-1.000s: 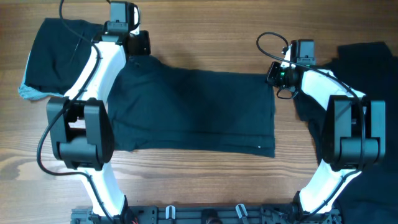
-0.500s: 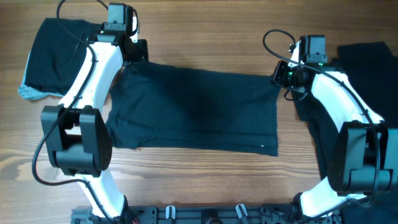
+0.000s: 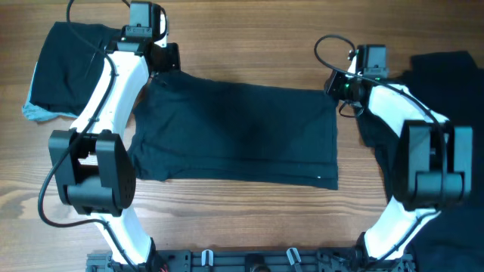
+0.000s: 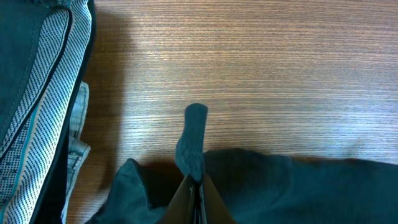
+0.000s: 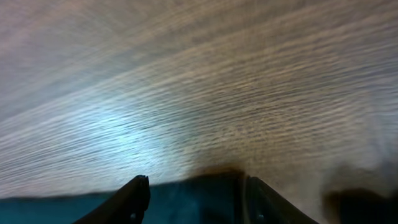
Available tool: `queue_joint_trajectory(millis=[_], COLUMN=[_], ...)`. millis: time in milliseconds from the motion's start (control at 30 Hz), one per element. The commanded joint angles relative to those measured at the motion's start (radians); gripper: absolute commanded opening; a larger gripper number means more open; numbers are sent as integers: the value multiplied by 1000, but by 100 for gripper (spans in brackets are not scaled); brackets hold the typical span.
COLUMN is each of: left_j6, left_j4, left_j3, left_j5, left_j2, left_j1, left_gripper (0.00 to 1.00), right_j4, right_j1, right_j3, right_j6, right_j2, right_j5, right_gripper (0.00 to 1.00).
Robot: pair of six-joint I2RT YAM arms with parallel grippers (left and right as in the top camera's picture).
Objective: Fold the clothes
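Observation:
My right gripper pinches the dark teal garment at its far corner (image 3: 330, 95) (image 5: 213, 189) next, opposite my left gripper, to fold the garment's far edge over evenly.
A dark teal garment (image 3: 234, 132) lies spread flat across the middle of the table. My left gripper (image 3: 156, 68) is at its far left corner. In the left wrist view that gripper (image 4: 198, 182) is shut on a pinched fold of the cloth (image 4: 191, 142), which sticks up past the fingertips. My right gripper (image 3: 336, 88) is at the garment's far right corner. In the right wrist view its jaws (image 5: 196, 186) stand open, with the dark cloth's edge (image 5: 193, 202) lying between the fingers, loose on the wood.
A pile of folded dark clothes (image 3: 64, 60) sits at the far left, showing a dotted grey lining (image 4: 37, 106) in the left wrist view. More dark cloth (image 3: 454, 83) lies at the right edge, under the right arm. Bare wood runs behind the garment.
The right gripper has opened and let go of the garment's far right corner, shifting slightly left. The left gripper stays shut on its corner; the garment lies a little flatter.

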Motion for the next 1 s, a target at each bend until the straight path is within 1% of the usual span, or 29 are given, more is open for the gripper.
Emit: queue_joint_trajectory(millis=[0,33,67,100,167,200,333,433,500,567,667,767,967], left_j6=[-3,-3,-3,-3,-3,-3,-3,-3,-2,-2,-3,-10,-55], left_j4=[3,4,4,4,4,5,5,3,3,-19,-100,-189,-318], left_j3=[-4,-4,-4,-4,-4,-4,-4,-4,-4,-4,-4,-5,-5], left_j5=[-13,-13,-13,-13,-13,-13,-13,-13,-14,-14,-21,-31,-47], left_j2=[-35,-35,-35,-35,-35,-35,-35,-44,-63,-85,-93,-93,-93], left_j1=[5,5,5,5,5,5,5,5,5,6,8,24,97], left_gripper=[4,4,4,4,4,4,4,4,4,4,4,4,4], right_j4=[8,3,-5,-10,-10,-9,-8,-18,-68,-122,-202,-274,-370], right_j1=[2,2,2,3,3,2,2,2,2,2,2,2,2], right_j3=[-3,-3,-3,-3,-3,-2,12,18,18,18,18,18,18], right_j6=[16,16,24,32,30,30,31,28,-10,-49,-72,-71,-71], right_j2=[45,50,52,53,53,52,30,-44,-132,-191,-230,-235,-235], right_j5=[20,18,18,17,9,-5,-9,-18,-95,-104,-103,-92,-28], right_gripper=[54,54,49,41,15,4,5,4,4,4,4,4,4])
